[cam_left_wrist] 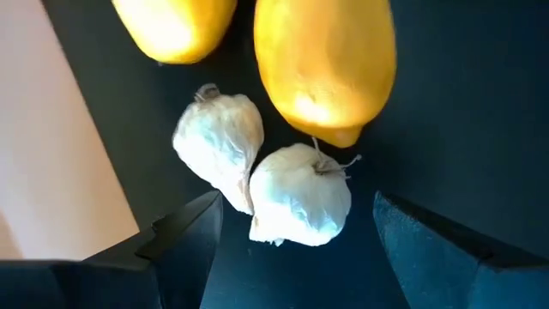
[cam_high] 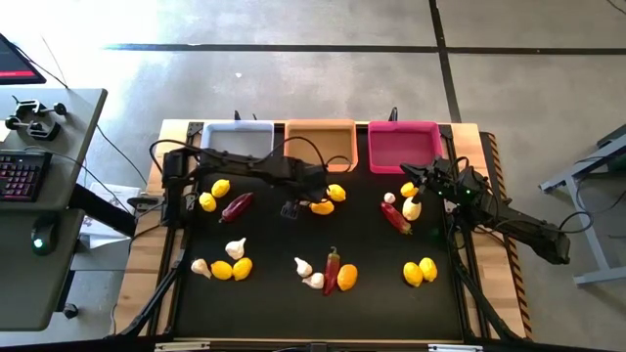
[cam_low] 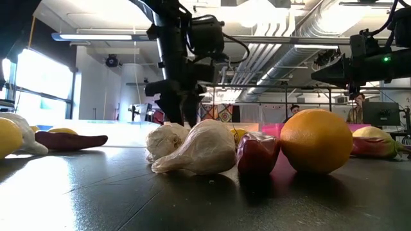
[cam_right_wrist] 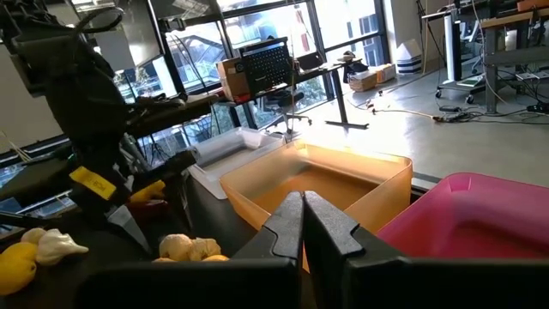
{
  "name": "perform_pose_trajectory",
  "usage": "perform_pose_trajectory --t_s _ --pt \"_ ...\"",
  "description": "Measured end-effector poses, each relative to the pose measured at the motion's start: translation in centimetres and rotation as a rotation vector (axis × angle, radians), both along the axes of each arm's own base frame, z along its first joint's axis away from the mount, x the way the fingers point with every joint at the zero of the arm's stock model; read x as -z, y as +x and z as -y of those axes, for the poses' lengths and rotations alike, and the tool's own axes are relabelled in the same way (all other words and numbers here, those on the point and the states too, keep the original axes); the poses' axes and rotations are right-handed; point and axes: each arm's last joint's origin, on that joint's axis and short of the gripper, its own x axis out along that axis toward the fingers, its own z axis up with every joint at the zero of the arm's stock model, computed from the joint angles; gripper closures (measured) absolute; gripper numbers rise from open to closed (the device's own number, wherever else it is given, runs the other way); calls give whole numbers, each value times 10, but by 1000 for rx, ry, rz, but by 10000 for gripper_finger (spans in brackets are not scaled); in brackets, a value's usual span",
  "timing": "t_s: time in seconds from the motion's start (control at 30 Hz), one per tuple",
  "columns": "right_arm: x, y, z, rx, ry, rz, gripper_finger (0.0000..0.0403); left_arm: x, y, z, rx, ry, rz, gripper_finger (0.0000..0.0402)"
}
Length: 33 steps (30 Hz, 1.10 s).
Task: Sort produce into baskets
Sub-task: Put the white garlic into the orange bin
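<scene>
I will next use my left gripper to grab the garlic bulb by its round body (cam_left_wrist: 298,196), so that the garlic gets sorted into the orange basket.
Three baskets stand along the table's far edge: white (cam_high: 238,142), orange (cam_high: 320,144) and pink (cam_high: 403,147). Lemons, garlic bulbs and red chilis lie scattered over the black mat. My left gripper (cam_high: 290,208) points down, open, just near of the orange basket. In its wrist view a garlic bulb (cam_left_wrist: 300,196) lies on the mat between the two fingers, with a second bulb (cam_left_wrist: 219,146) and two lemons (cam_left_wrist: 326,60) (cam_left_wrist: 176,26) close beyond. My right gripper (cam_right_wrist: 302,210) is shut, held level by the pink basket, with nothing in it.
At the left lie two lemons (cam_high: 215,194) and a chili (cam_high: 236,206). Near the front are garlic (cam_high: 309,273), a chili (cam_high: 333,269) and lemons (cam_high: 233,269) (cam_high: 421,272). A chili (cam_high: 396,217) and garlic (cam_high: 412,207) lie below the right gripper.
</scene>
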Motion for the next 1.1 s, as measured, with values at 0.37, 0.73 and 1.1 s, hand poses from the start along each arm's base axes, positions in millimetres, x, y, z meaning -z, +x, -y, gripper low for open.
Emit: perform_pose_trajectory --t_s 0.37,0.73,1.1 --pt "0 0 0 1 0 0 402 10 3 2 34 -13 -20 118" --pt "0 0 0 1 0 0 402 17 5 2 38 -23 -29 172" --pt "0 0 0 0 0 0 402 17 4 2 45 -22 -39 225"
